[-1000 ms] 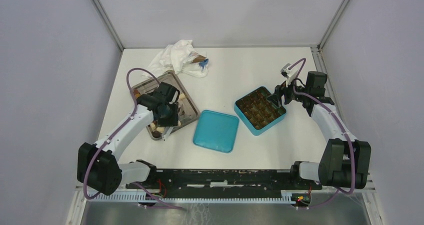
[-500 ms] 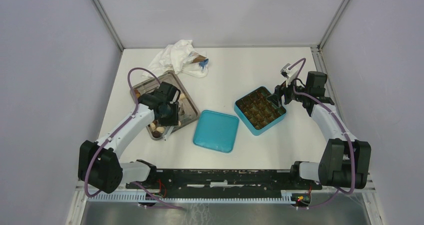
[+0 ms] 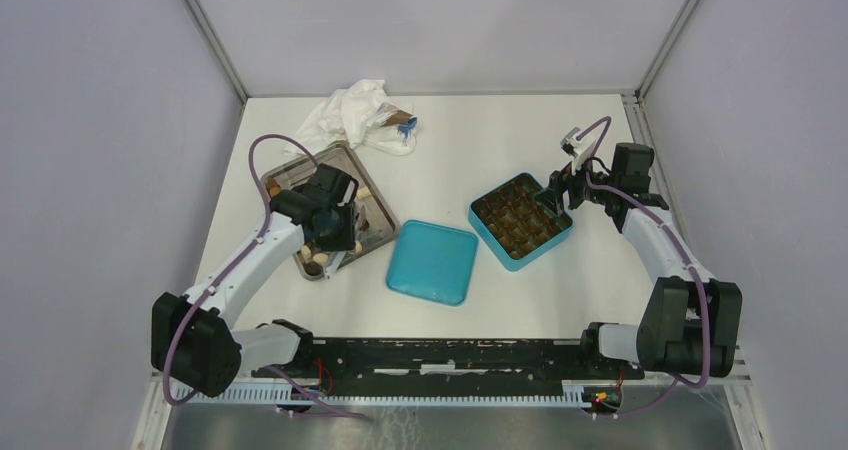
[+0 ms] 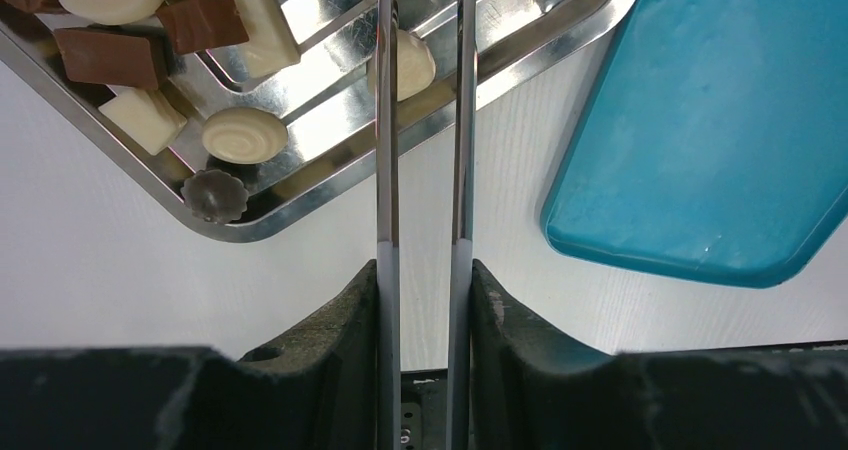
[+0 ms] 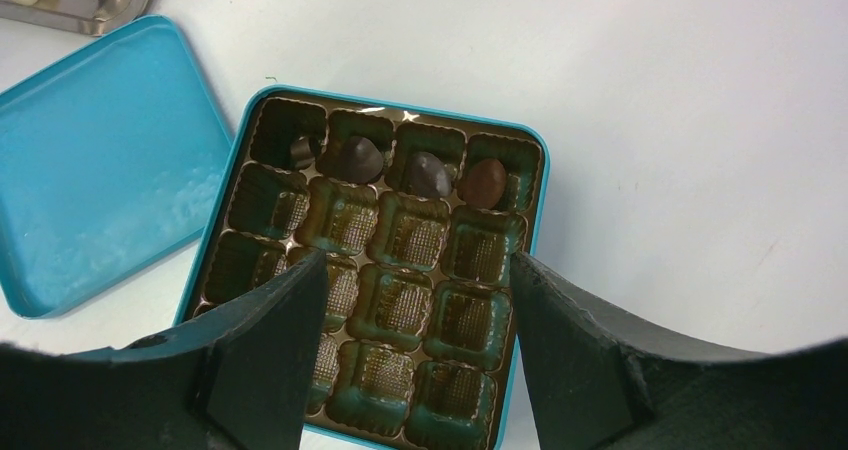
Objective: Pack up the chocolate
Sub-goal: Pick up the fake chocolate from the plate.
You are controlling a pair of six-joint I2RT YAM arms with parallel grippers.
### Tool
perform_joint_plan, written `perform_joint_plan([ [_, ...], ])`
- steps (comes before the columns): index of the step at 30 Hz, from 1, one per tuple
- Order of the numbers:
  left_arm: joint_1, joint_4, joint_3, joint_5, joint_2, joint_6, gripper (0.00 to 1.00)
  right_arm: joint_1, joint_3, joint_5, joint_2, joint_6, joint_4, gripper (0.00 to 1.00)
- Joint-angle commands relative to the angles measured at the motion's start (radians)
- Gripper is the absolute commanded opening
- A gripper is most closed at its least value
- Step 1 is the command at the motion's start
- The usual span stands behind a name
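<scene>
The right gripper goes to the teal box and grabs its side's rim [image 5: 513, 355] next, so the empty cells stay free to take chocolate.
A metal tray [image 3: 300, 167] at the left holds loose chocolate: cream-white, mid-brown and dark pieces [image 4: 245, 135]. My left gripper [image 3: 335, 232] reaches over the tray's near corner. Its long thin metal fingers [image 4: 385, 120] stand narrowly apart, one of them crossing over a cream-white piece [image 4: 408, 65] that lies in the tray. Their tips run off the top of the left wrist view. The teal box [image 3: 520, 220] has a brown cell insert with a few dark pieces [image 5: 427, 175] in its far row. My right gripper [image 5: 415, 300] hovers partly open and empty over the box's near cells.
The teal lid [image 3: 432, 261] lies flat between the tray and the box, and also shows in the left wrist view [image 4: 700, 120]. A crumpled white wrapper [image 3: 360, 115] lies at the back behind the tray. Grey walls close in on both sides.
My left arm has shifted slightly over the tray's near corner. The right arm and the box have not moved.
</scene>
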Motion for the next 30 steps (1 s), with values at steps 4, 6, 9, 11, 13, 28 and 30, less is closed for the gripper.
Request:
perform_joint_plan([
  [4,-0.004,0.036,0.047,-0.017,-0.086,-0.038,0.02,0.0,-0.001,-0.014,0.014,-0.029,0.0,0.72],
  [6,-0.005,0.041,0.043,-0.007,-0.1,-0.038,0.02,0.001,0.002,0.001,0.02,-0.043,-0.008,0.73],
  [9,-0.005,0.064,0.038,0.03,-0.131,-0.036,0.02,0.007,0.018,0.057,0.033,-0.085,-0.04,0.73],
  [11,-0.007,0.086,0.035,0.066,-0.156,-0.039,0.02,0.014,0.025,0.126,0.038,-0.107,-0.049,0.74],
  [13,-0.013,0.107,0.033,0.11,-0.179,-0.044,0.02,0.022,0.029,0.199,0.046,-0.125,-0.053,0.75],
  [28,-0.135,0.255,0.005,0.197,-0.213,-0.114,0.02,0.072,0.11,0.403,0.203,-0.111,-0.043,0.69],
  [30,-0.158,0.271,-0.004,0.193,-0.212,-0.124,0.02,0.073,0.125,0.409,0.217,-0.11,-0.054,0.65],
])
